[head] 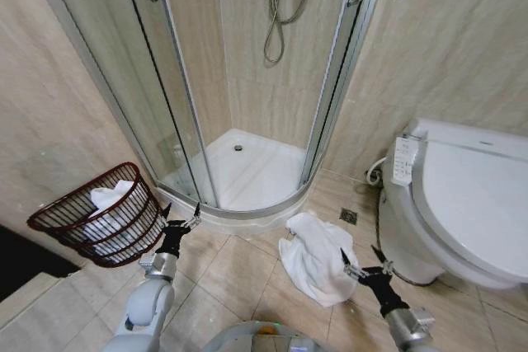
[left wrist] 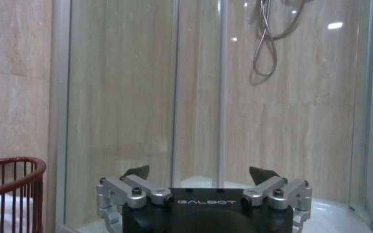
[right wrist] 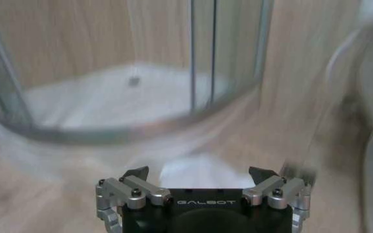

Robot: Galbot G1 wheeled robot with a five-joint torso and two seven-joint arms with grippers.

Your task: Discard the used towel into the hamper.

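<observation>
The towel needs to be grabbed next by a crumpled fold (head: 327, 260) with my right gripper, to discard the used towel into the hamper (head: 99, 216).
A crumpled white towel (head: 315, 257) lies on the tiled floor in front of the shower and left of the toilet; in the right wrist view the towel (right wrist: 196, 174) is a pale patch just beyond my fingers. My right gripper (head: 360, 259) (right wrist: 199, 173) hangs open at the towel's right edge, holding nothing. The hamper (head: 99, 216), a dark red wire basket with white cloth inside, stands at the left wall; its rim (left wrist: 11, 177) shows in the left wrist view. My left gripper (head: 181, 215) (left wrist: 199, 172) is open beside the hamper's right side, empty.
A curved glass shower enclosure (head: 239, 113) with a raised white tray (head: 247, 175) fills the corner ahead. A white toilet (head: 462, 204) with a side control panel stands at the right. A floor drain (head: 348, 216) lies between the towel and the toilet.
</observation>
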